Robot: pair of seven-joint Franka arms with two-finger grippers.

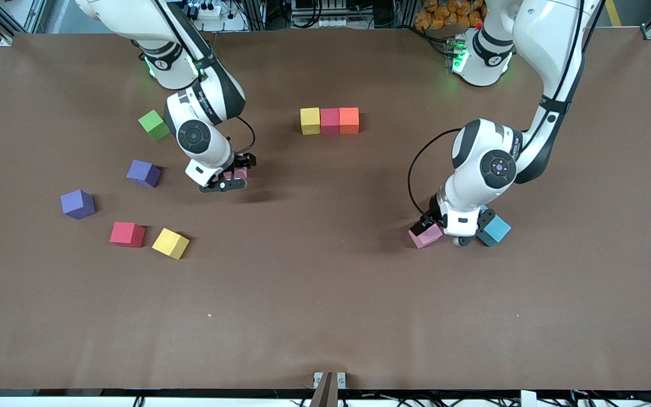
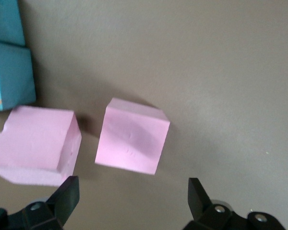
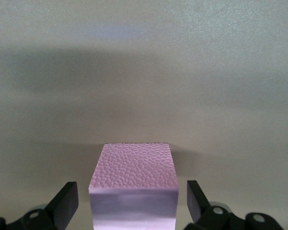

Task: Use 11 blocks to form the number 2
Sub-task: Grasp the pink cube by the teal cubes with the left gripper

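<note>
The robot's right gripper needs to close now and would hold the pink block, because its fingers reach down low on both sides of the block.
A row of three touching blocks, yellow (image 1: 310, 120), red (image 1: 330, 120) and orange (image 1: 349, 120), lies mid-table toward the robots. My right gripper (image 1: 229, 180) is low at the table, open, its fingers on either side of a pink block (image 3: 133, 184) with a gap on both sides (image 1: 240, 172). My left gripper (image 1: 456, 237) is open and empty, low over two pink blocks (image 2: 132, 136) (image 2: 36, 143) and light blue blocks (image 2: 9, 74). The nearer pink block lies just ahead of its fingertips (image 2: 67, 194). The front view shows one pink block (image 1: 425, 234) and one light blue block (image 1: 495, 229) there.
Loose blocks lie toward the right arm's end: a green cube (image 1: 154, 125), two purple (image 1: 143, 173) (image 1: 78, 203), a red (image 1: 127, 234) and a yellow (image 1: 170, 243). The brown table (image 1: 325, 294) is bare nearer the front camera.
</note>
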